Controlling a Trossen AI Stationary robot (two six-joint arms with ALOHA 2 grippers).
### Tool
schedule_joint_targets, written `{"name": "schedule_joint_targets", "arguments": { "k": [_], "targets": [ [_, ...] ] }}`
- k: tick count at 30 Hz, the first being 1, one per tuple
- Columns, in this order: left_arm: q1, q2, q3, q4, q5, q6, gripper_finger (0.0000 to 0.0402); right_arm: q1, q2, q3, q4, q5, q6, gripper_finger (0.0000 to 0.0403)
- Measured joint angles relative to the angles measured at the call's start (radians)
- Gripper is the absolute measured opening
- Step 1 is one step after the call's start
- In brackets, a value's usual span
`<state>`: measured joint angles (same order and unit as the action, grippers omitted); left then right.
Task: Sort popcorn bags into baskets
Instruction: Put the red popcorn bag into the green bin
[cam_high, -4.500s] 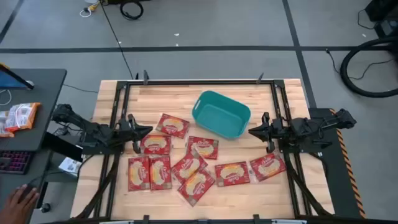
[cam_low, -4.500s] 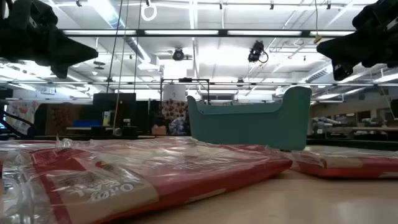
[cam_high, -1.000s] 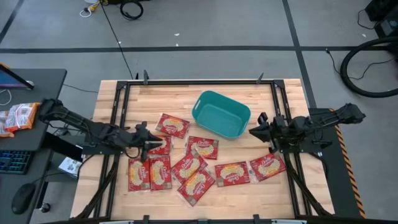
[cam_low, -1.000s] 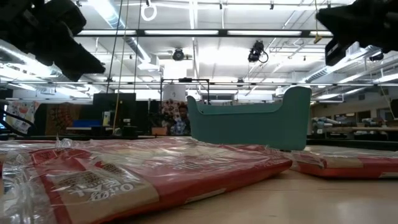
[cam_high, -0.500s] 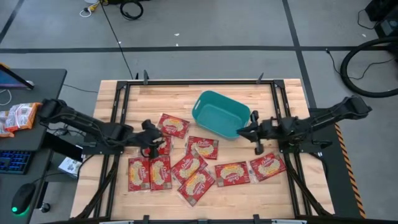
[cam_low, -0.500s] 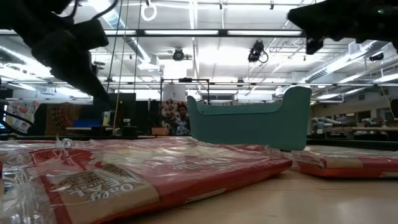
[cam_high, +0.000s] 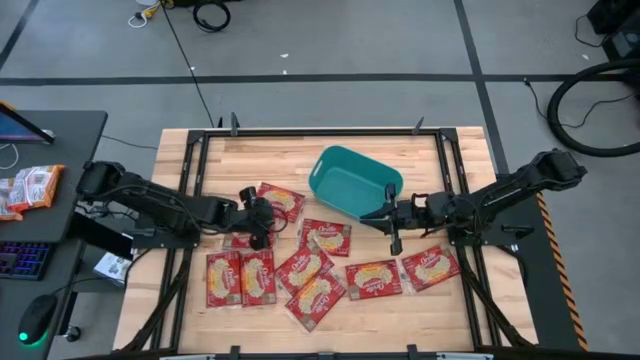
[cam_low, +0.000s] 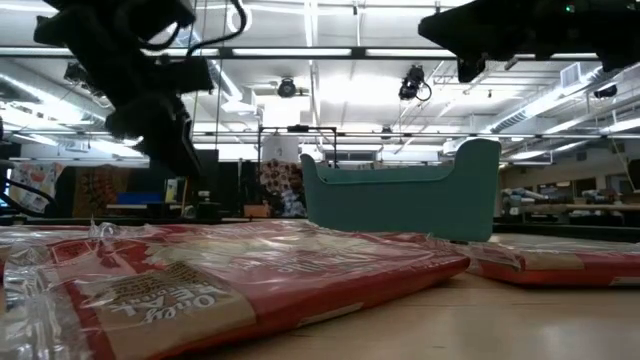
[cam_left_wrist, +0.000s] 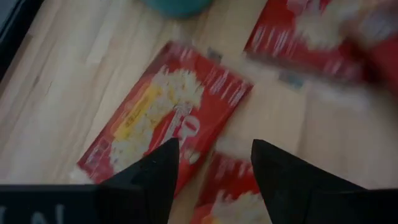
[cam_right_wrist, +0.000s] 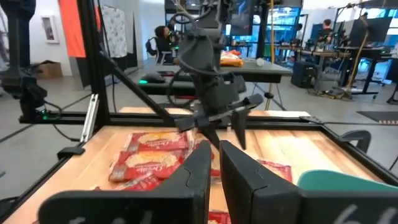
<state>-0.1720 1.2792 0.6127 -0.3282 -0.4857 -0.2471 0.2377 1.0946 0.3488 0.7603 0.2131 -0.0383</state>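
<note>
My left gripper should grab the red popcorn bag by its long edge (cam_left_wrist: 214, 138) next, so the bag can be sorted into the teal basket.
Several red popcorn bags lie flat on the wooden table, among them one (cam_high: 278, 200) at the far left of the group, one (cam_high: 325, 237) in the middle and one (cam_high: 430, 268) at the right. The teal basket (cam_high: 355, 185) stands behind them on its base. My left gripper (cam_high: 266, 222) hangs open, slanting down, just above the left bags; in its wrist view one bag (cam_left_wrist: 168, 112) lies ahead of the gripper (cam_left_wrist: 214, 155). My right gripper (cam_high: 366, 216) is level and shut, with nothing in it, by the basket's near right corner.
A black metal frame (cam_high: 195, 150) runs round the tabletop. Bare wood (cam_high: 250, 160) shows left of the basket and along the near edge. A dark side desk (cam_high: 50, 160) with a keyboard stands left of the table. In the low view a bag (cam_low: 200, 280) lies close in front.
My left gripper has gone toward the table's right edge over the left bags and has tipped downward. My right gripper has gone toward the table's left edge, staying level, up to the basket's near right corner. The bags and the basket have not moved.
</note>
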Motion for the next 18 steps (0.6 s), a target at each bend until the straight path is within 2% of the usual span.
{"name": "schedule_joint_targets", "arguments": {
  "k": [6,13,18],
  "targets": [
    [0.019,0.112,0.005,0.01,-0.021,0.138,0.0202,0.046,-0.001,-0.001,-0.036,0.0,-0.007,0.0041],
    [0.018,0.213,0.004,0.077,-0.148,0.273,0.0197,0.062,0.0,-0.001,-0.045,0.0,-0.018,0.0041],
    [0.017,0.254,0.004,0.146,-0.153,0.361,0.0197,0.062,0.0,-0.001,-0.054,0.0,-0.018,0.0041]
  ]
}}
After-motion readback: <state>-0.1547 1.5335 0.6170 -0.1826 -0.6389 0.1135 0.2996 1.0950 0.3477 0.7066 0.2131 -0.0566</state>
